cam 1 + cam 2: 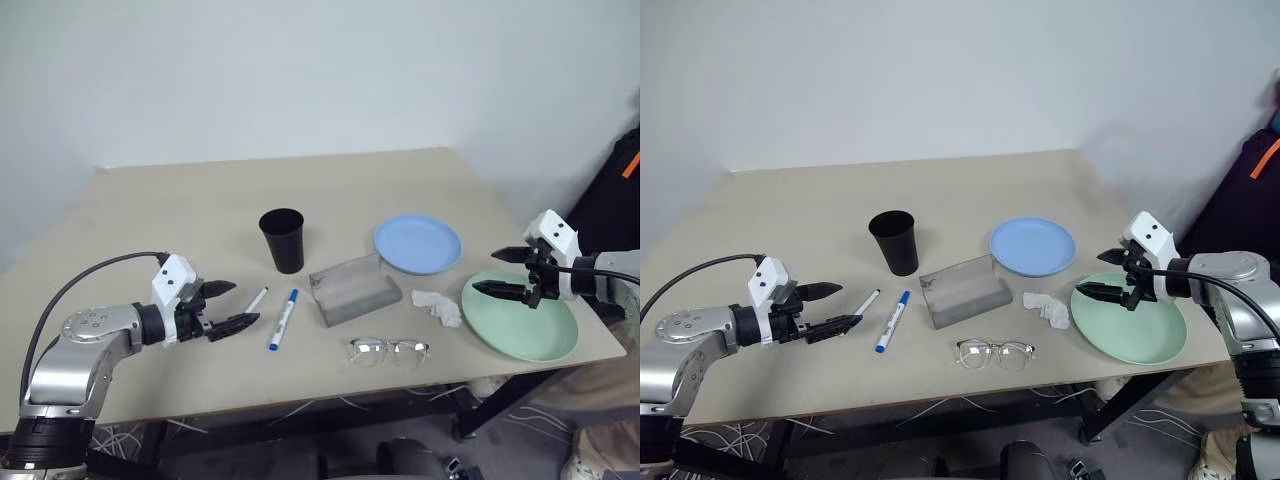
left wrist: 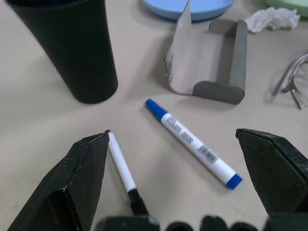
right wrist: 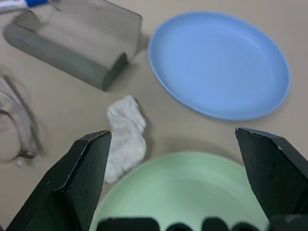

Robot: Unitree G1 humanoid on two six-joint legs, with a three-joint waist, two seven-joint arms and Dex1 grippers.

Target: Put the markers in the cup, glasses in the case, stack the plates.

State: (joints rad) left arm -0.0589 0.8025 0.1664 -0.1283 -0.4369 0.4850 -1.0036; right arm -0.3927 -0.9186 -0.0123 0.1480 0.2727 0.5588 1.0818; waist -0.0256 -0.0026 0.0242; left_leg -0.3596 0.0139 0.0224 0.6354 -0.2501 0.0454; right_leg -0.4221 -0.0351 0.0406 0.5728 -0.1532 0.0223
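Note:
My right gripper is to pick up the mint green plate by its rim (image 1: 572,344) next, to stack it on the light blue plate (image 1: 418,243).
Two white markers lie side by side on the table: the black-capped marker (image 1: 257,299) and the blue-capped marker (image 1: 283,319). Behind them stands the black cup (image 1: 282,239). The grey case (image 1: 352,289) lies open at mid-table, with the clear glasses (image 1: 389,351) in front of it. The light blue plate (image 1: 418,243) sits behind the mint green plate (image 1: 520,315). My left gripper (image 1: 226,306) hovers open just left of the markers. Over the far part of the green plate, my right gripper (image 1: 500,272) is open and empty.
A crumpled white tissue (image 1: 437,306) lies between the case and the green plate. The table's front edge (image 1: 330,396) runs just below the glasses. A dark bag (image 1: 617,190) stands past the table's right side.

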